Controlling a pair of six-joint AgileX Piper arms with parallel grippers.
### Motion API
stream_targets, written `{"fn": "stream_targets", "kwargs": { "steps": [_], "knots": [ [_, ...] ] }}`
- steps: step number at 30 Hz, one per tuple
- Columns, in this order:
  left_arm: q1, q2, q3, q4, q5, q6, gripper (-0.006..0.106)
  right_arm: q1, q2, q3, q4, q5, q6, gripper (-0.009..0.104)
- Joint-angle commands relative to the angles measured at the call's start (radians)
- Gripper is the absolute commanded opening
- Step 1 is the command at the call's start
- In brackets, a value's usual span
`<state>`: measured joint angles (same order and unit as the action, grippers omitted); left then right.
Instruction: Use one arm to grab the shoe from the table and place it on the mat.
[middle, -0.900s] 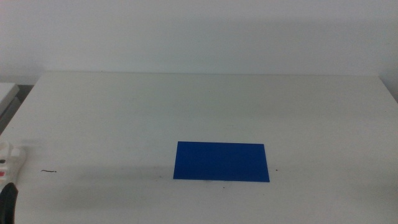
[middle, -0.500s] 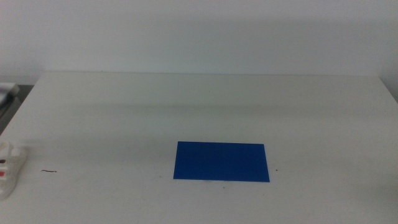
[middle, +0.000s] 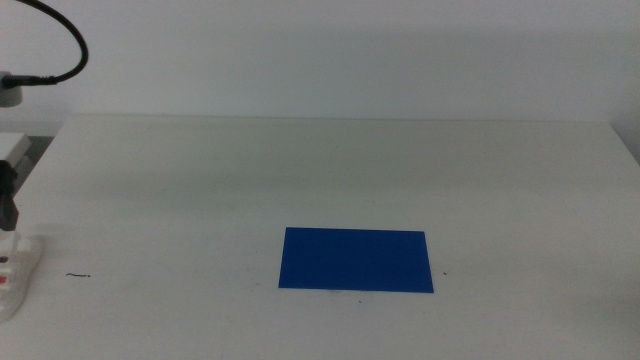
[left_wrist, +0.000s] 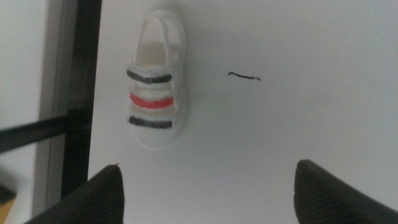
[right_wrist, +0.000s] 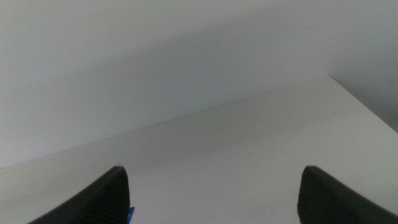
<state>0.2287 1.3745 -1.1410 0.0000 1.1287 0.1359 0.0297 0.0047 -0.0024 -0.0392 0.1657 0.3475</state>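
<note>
My left gripper is going to grab the shoe across its middle next, at the strap (left_wrist: 153, 76) beside the shoe's opening. The shoe is long from toe (left_wrist: 155, 138) to heel.
The shoe (middle: 14, 274), a small white sandal with dark and red straps, lies at the far left edge of the table (middle: 330, 170), partly cut off by the picture. The left wrist view shows the whole shoe (left_wrist: 155, 84) lying flat. The left arm (middle: 8, 195) hangs over it at the left edge, its black cable (middle: 70, 45) looping above. The left gripper (left_wrist: 209, 167) is open and empty, above the shoe and apart from it. The blue mat (middle: 356, 260) lies flat near the table's middle front. The right gripper (right_wrist: 212, 171) is open and empty, out of the middle view.
A thin dark mark (middle: 78, 275) lies on the table right of the shoe; it also shows in the left wrist view (left_wrist: 242, 76). A black frame bar (left_wrist: 84, 93) runs just past the table's left edge, close to the shoe. A mat corner (right_wrist: 130, 214) peeks into the right wrist view.
The left arm has come into the middle view at the left edge, above the shoe, with its cable now showing at top left. The shoe and mat have not moved.
</note>
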Motion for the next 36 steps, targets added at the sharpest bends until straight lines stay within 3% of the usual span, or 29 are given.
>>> {"fn": "stream_targets", "kwargs": {
  "steps": [1,5,17,22,26,28,33,36],
  "knots": [
    [0.058,0.066,-0.028,-0.059,-0.02,0.089,0.094,0.002,-0.005,0.002,-0.01,-0.008,-0.003,0.079],
    [0.133,0.178,-0.033,-0.114,-0.097,0.189,0.094,0.002,-0.005,0.002,-0.01,-0.008,-0.003,0.079],
    [0.165,0.425,-0.033,-0.116,-0.278,0.242,0.094,0.002,-0.005,0.002,-0.01,-0.008,-0.003,0.079],
    [0.165,0.488,-0.033,-0.115,-0.293,0.265,0.089,0.002,-0.005,0.002,-0.01,-0.008,-0.003,0.079],
    [0.165,0.514,-0.033,-0.121,-0.305,0.265,0.077,0.002,-0.005,0.002,-0.01,-0.008,-0.003,0.079],
    [0.165,0.522,-0.033,-0.128,-0.295,0.265,0.067,0.002,-0.005,0.002,-0.01,-0.008,-0.003,0.079],
    [0.163,0.507,-0.04,-0.171,-0.223,0.253,0.028,0.002,-0.005,0.002,-0.01,-0.008,-0.003,0.079],
    [0.115,0.449,-0.071,-0.199,-0.142,0.236,0.018,0.002,-0.005,0.002,-0.01,-0.008,-0.003,0.079]
  ]
}}
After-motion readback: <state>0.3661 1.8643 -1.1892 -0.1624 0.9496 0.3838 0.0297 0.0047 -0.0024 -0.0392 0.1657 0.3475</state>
